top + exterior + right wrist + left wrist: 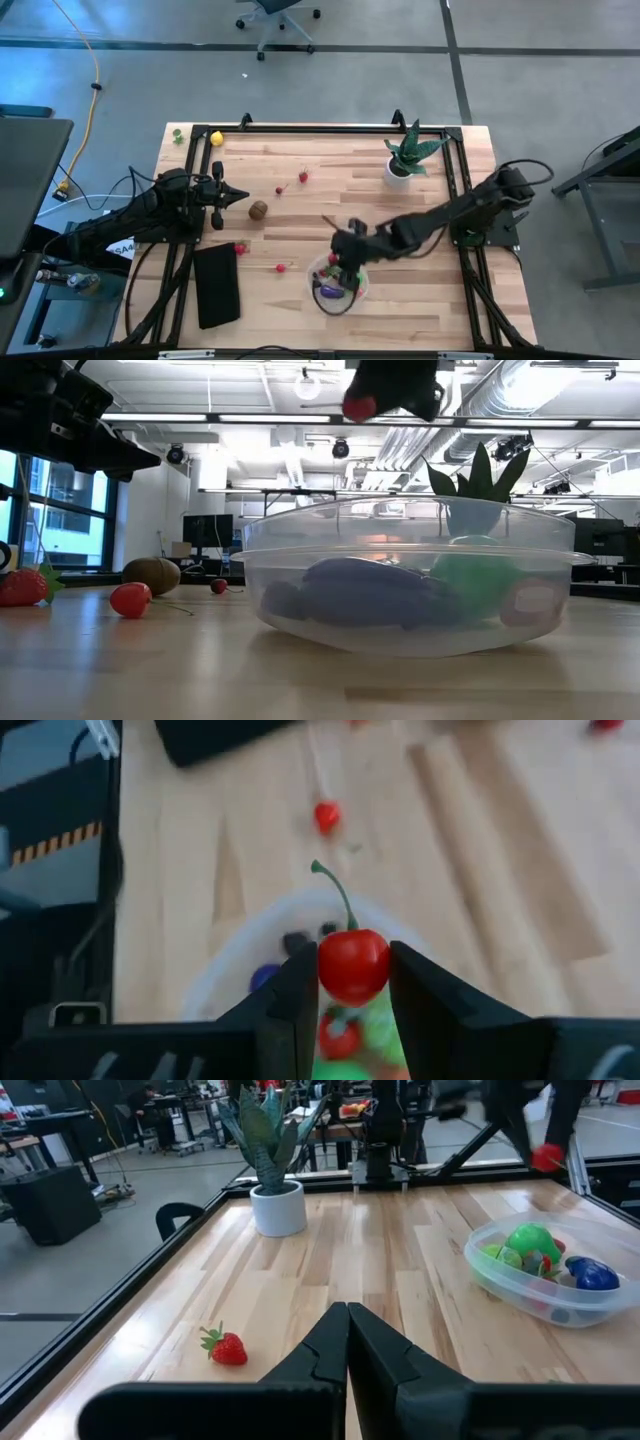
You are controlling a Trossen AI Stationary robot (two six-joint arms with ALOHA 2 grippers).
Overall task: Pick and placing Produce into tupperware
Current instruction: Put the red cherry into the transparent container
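My right gripper keeps holding the red cherry (353, 968) until I lower the cherry next, since in the right wrist view it hangs high above the round tupperware.
The clear round tupperware (322, 299) (410, 622) sits near the table's near edge and holds a purple piece (360, 592), a green piece (478, 575) and red ones. My right gripper (345, 262) (352, 952) hovers over it, shut on a red cherry (358, 407). My left gripper (236, 197) (347, 1318) is shut and holds nothing, above the table's left part near the brown kiwi (259, 210). Loose on the wood lie a strawberry (303, 176) (228, 1348), a cherry (281, 189) and two red pieces (240, 248) (283, 267). A yellow piece (216, 138) and a green one (177, 133) lie at the far left corner. My right gripper pinches the cherry's round red body (352, 970) between its two fingers, one on each side. The fingers come from above, slanting down. The cherry is lifted clear over the tupperware's rim (250, 952), and its green stem (336, 892) sticks out past the fingertips.
A flat black rectangle (216, 285) lies at the near left. The spiky plant in a white pot (405, 160) (277, 1205) stands at the far right. A black frame rail (330, 130) runs round the table's edges. A cherry and a strawberry lie between the kiwi and the pot.
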